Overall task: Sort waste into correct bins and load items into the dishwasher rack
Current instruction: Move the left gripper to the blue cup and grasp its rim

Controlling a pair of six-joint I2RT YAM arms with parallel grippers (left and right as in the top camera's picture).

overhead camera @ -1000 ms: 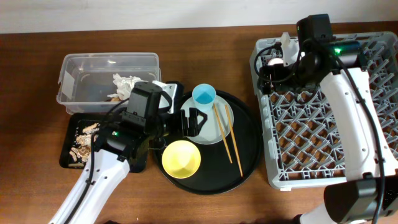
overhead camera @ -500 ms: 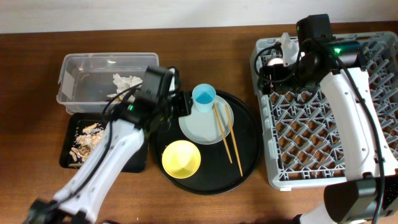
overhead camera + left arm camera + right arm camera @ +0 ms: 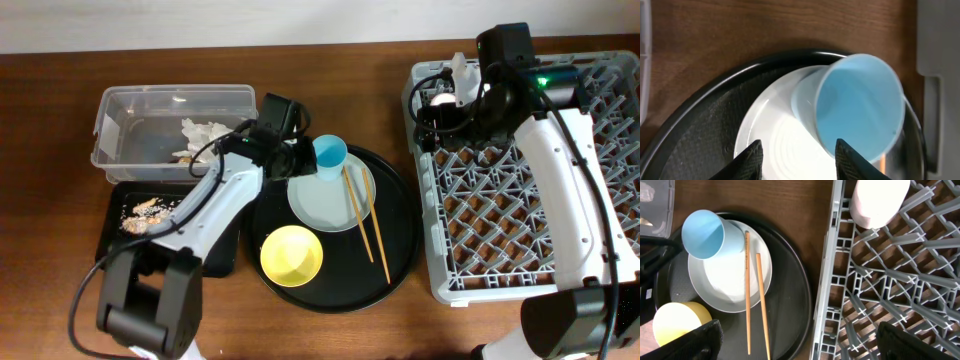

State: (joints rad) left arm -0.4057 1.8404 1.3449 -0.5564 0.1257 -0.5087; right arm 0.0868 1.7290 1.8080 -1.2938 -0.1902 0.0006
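My left gripper next needs to grab the light-blue cup by its near rim, so the cup's base end stays free for my right gripper's handover.
A light-blue cup stands on the pale plate inside the round black tray. My left gripper is at the cup's left side. In the left wrist view the cup lies just past the tips of the gripper, whose jaws stand partly apart with only plate between them. Two chopsticks lie across the plate, and a yellow bowl sits in front of it. My right gripper hangs wide open over the left edge of the grey rack. A pink cup sits in the rack's corner.
A clear tub at the back left holds a crumpled white napkin. In front of it a shallow black tray holds beige food scraps. The left arm stretches over this tray. Bare wooden table lies behind the round tray.
My left arm swung from beside the yellow bowl up and right to the blue cup, and its jaws narrowed. The right arm has not moved.
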